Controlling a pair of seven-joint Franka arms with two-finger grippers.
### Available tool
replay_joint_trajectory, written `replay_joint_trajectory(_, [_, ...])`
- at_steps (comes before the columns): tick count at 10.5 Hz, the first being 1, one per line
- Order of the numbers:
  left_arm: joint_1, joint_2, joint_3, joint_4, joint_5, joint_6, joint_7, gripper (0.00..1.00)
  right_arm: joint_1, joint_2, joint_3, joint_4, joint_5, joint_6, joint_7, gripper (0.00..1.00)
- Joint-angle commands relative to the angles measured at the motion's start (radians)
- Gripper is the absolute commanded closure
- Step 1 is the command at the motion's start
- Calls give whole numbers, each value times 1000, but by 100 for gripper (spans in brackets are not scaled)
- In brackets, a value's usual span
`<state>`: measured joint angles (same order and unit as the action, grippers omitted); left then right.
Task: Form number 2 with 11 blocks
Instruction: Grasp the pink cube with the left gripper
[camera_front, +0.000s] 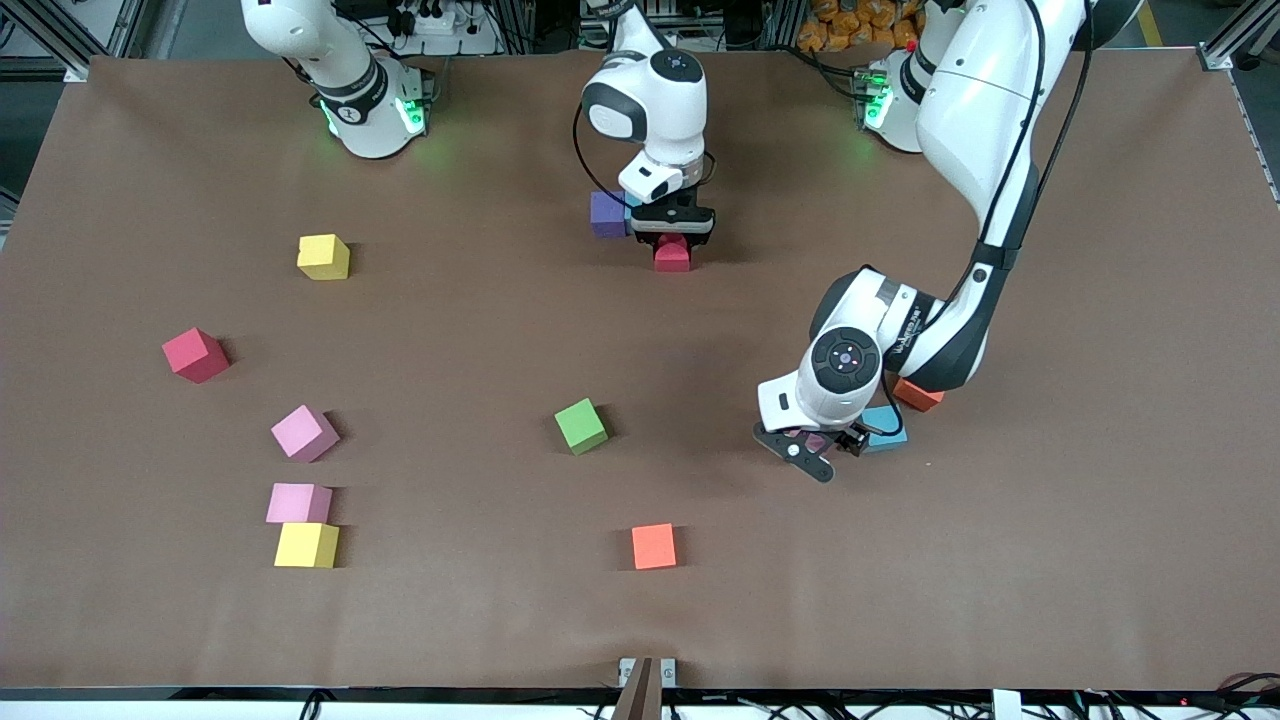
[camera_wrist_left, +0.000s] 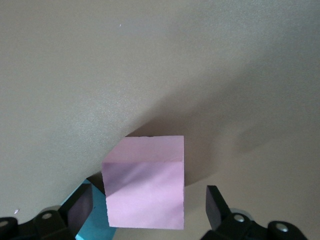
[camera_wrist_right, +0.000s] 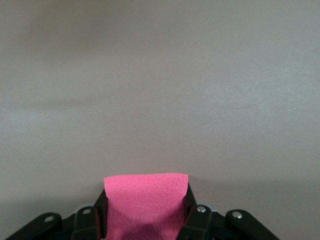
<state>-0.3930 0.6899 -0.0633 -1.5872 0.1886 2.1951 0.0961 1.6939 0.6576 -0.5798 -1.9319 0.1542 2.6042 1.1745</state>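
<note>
My left gripper's fingers stop above the pale pink block's top (camera_front: 818, 443) (camera_wrist_left: 144, 195), so closing now would miss. The left gripper moves down to the block next before closing.
My right gripper (camera_front: 672, 238) is shut on a red block (camera_front: 672, 256), held low at the table beside a purple block (camera_front: 607, 213) and a light blue block (camera_front: 630, 200) that is mostly hidden by the hand. In the right wrist view the red block (camera_wrist_right: 145, 205) fills the right gripper (camera_wrist_right: 145, 212). My left gripper (camera_front: 812, 452) stands open, low around a pale pink block (camera_wrist_left: 145, 185). Its fingers (camera_wrist_left: 217, 205) are clear of the block's sides, and a light blue block (camera_wrist_left: 92, 220) lies just beside it. No number 2 shows beyond that short row.
Loose on the table are a green block (camera_front: 581, 425), orange blocks (camera_front: 653, 546) (camera_front: 915, 394), a red block (camera_front: 195, 355), two pink blocks (camera_front: 303, 432) (camera_front: 298, 502) and two yellow cubes (camera_front: 323, 256) (camera_front: 306, 545). The light blue block (camera_front: 886, 430) lies by the left hand.
</note>
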Motion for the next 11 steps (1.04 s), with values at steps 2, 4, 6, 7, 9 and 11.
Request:
replay_joint_trajectory(2, [-1,16,-1,1,14,37,10,0,36,-9,-9,-27,-13,1,45,79])
replay_joint_trajectory(4, [2,22,-1,-11,15,57,10,0,36,-9,-9,-27,-13,1,45,79])
replay_joint_trajectory(6, [3,36,-1,-13,15,83,1,0,43,-7,-9,-30,-13,1,45,79])
replay_joint_trajectory(7, [2,42,-1,-14,14,86,-9,0,44,-7,-9,-32,-13,1,45,79])
replay_joint_trajectory(9, [3,46,0,-36,12,127,-24,0,43,-7,-9,-32,-13,1,45,63])
replay_joint_trajectory(11, [6,53,0,-48,12,146,-73,0,39,-7,-9,-29,-13,1,45,0])
